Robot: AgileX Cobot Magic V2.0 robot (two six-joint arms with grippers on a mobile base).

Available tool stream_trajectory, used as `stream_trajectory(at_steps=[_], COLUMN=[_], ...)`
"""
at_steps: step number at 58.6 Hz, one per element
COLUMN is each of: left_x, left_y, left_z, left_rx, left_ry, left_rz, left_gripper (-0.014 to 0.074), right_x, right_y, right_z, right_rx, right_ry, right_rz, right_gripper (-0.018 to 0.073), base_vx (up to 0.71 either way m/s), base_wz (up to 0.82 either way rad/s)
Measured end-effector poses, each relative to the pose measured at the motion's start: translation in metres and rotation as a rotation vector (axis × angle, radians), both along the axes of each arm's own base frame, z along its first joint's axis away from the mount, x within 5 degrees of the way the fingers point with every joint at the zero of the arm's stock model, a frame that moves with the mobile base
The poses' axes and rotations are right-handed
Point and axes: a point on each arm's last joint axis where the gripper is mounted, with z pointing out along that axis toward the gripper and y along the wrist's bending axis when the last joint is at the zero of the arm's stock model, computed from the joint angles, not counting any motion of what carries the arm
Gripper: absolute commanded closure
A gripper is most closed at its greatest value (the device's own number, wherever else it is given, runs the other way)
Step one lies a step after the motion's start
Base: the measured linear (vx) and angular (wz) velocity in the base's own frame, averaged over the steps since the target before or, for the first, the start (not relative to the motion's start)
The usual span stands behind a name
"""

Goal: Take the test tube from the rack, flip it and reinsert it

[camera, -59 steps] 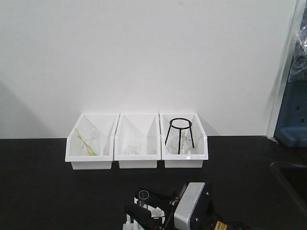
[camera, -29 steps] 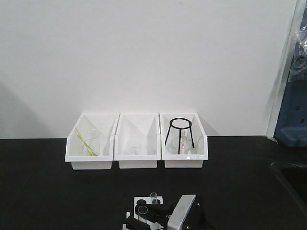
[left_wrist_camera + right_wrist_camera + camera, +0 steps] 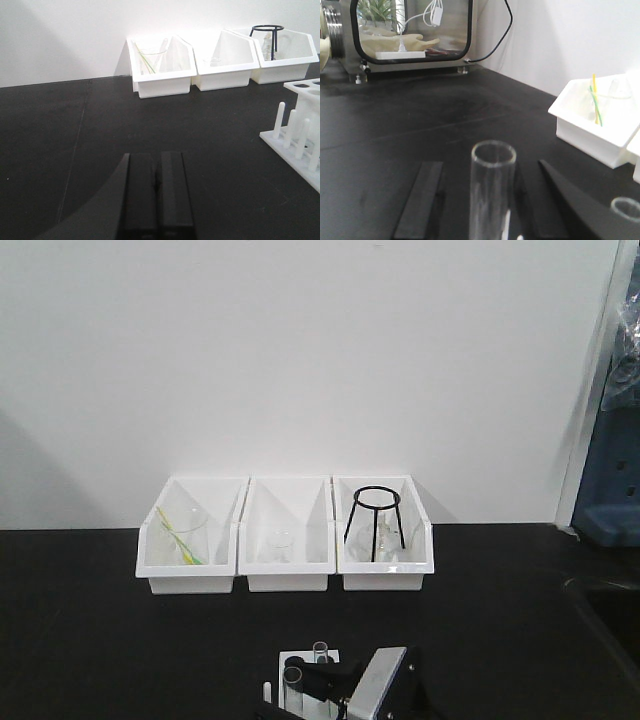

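Observation:
The test tube [image 3: 293,680] stands in the rack with my right gripper open around it, so my right gripper should next rise away and leave it there.
The white rack [image 3: 303,657] stands at the near middle of the black table, with its pegs [image 3: 295,132] showing in the left wrist view. Two clear test tubes stand upright in it, one in front [image 3: 292,684] and one behind [image 3: 320,650]. My right gripper [image 3: 298,695] is open around the front tube [image 3: 492,192]; its jaws stand apart, with a gap on the left side. The other tube's rim [image 3: 626,207] shows at the lower right. My left gripper [image 3: 157,192] is shut and empty, low over the table to the left of the rack [image 3: 305,90].
Three white bins stand against the back wall: the left one [image 3: 190,583] holds a beaker with a yellow-green rod [image 3: 180,535], the middle one [image 3: 288,582] a small beaker, the right one [image 3: 387,580] a black tripod stand [image 3: 375,525]. A metal glass-fronted box [image 3: 405,30] stands further left.
My right gripper has come down with the tube toward the rack. The tube now stands lower, in the rack, and the jaws stand apart around it.

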Motion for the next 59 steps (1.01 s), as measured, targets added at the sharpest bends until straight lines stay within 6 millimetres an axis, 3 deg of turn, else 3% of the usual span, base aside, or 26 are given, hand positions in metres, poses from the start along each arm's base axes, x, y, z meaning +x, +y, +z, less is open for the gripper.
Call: stream_trajectory(at_steps=[6,14,20,28,31,43,59], left_x=[0.000,0.000,0.000,0.000,0.000,0.000,0.000], left_y=[0.000,0.000,0.000,0.000,0.000,0.000,0.000], left_z=[0.000,0.000,0.000,0.000,0.000,0.000,0.000], left_rx=[0.000,0.000,0.000,0.000,0.000,0.000,0.000], left_ry=[0.000,0.000,0.000,0.000,0.000,0.000,0.000], left_rz=[0.000,0.000,0.000,0.000,0.000,0.000,0.000], left_gripper=[0.0602,0.0602,0.0602,0.0602,0.0602,0.0602,0.0602], right_x=[-0.001,-0.006,-0.016,-0.031,-0.037,-0.077,-0.146], right_y=[-0.002,-0.011,-0.021,-0.037,-0.045,-0.083,-0.125], right_z=[0.019,0.063,0.099,0.130,0.137,0.147,0.114], right_rx=[0.033,0.156,0.225,0.150,0.104,0.006,-0.005], right_ry=[-0.038,-0.088,-0.085,-0.050,-0.012,0.163,0.179], right_rz=[-0.018,-0.074,-0.123,-0.221,-0.276,-0.459,-0.515], right_gripper=[0.0113,0.0167,0.0298,0.0573,0.0575,0.0570,0.0570], base_vx=[0.00,0.00,0.00,0.00,0.00,0.00,0.00], base_wz=[0.00,0.00,0.00,0.00,0.00,0.00,0.00])
